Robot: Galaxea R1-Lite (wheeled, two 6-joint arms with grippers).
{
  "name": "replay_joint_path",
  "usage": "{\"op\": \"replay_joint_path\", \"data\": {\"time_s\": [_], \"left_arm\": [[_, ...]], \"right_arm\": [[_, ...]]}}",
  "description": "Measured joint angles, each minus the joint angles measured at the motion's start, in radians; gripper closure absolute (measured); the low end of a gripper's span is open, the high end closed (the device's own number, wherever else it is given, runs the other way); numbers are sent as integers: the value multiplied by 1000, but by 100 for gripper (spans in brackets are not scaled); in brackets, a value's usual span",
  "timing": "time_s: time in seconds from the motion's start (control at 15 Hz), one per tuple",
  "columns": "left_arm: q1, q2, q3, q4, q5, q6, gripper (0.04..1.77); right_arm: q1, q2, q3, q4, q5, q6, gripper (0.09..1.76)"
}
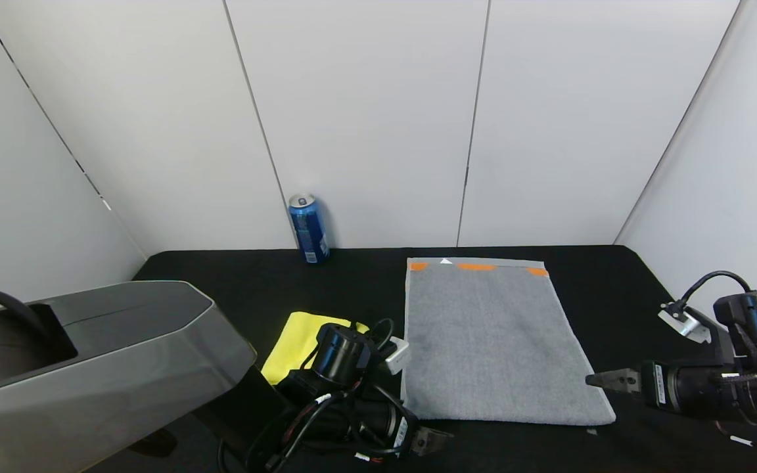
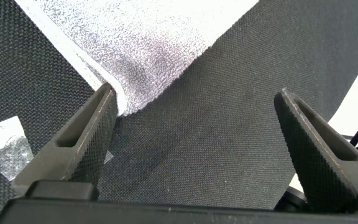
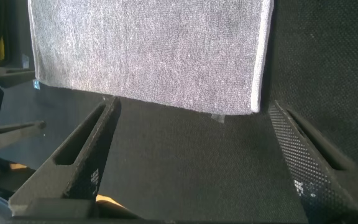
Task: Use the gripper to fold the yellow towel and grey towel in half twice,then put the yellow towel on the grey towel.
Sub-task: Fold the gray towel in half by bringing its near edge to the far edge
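Note:
Next, my left gripper grips the grey towel by its plain corner (image 1: 408, 414) to fold the towel in half onto its orange-banded end (image 1: 475, 267).
The grey towel (image 1: 490, 341) lies flat on the black table (image 1: 615, 282), its orange-patterned band at the far end. The yellow towel (image 1: 296, 338) lies to its left, partly hidden behind my left arm. My left gripper (image 1: 428, 440) hangs open just off the grey towel's near left corner. In the left wrist view that corner of the grey towel (image 2: 148, 43) reaches one finger of the left gripper (image 2: 194, 92), with bare table between the jaws. My right gripper (image 1: 598, 380) is open beside the towel's near right corner. In the right wrist view the grey towel (image 3: 148, 50) lies just ahead of the right gripper (image 3: 192, 106).
A blue can (image 1: 309, 228) stands at the back of the table against the white wall. White panels close in the back and both sides. A bulky grey arm housing (image 1: 89, 368) fills the near left. Small tape marks (image 2: 2, 143) sit by the towel's near corners.

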Motion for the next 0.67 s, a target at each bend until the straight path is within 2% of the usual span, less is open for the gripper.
{"op": "replay_joint_path", "data": {"time_s": [0.07,0.27,0.53,0.6,0.67], "left_arm": [[0,1,0,0,0,-1,9],[2,6,1,0,2,-2,60],[4,10,2,-4,1,-1,105],[4,10,2,-6,1,-1,143],[6,10,3,-7,1,-1,171]], "right_arm": [[0,1,0,0,0,0,14],[1,2,1,0,0,0,14],[1,2,4,0,-1,0,14],[1,2,5,0,-1,0,14],[2,3,5,0,-1,0,14]]}}
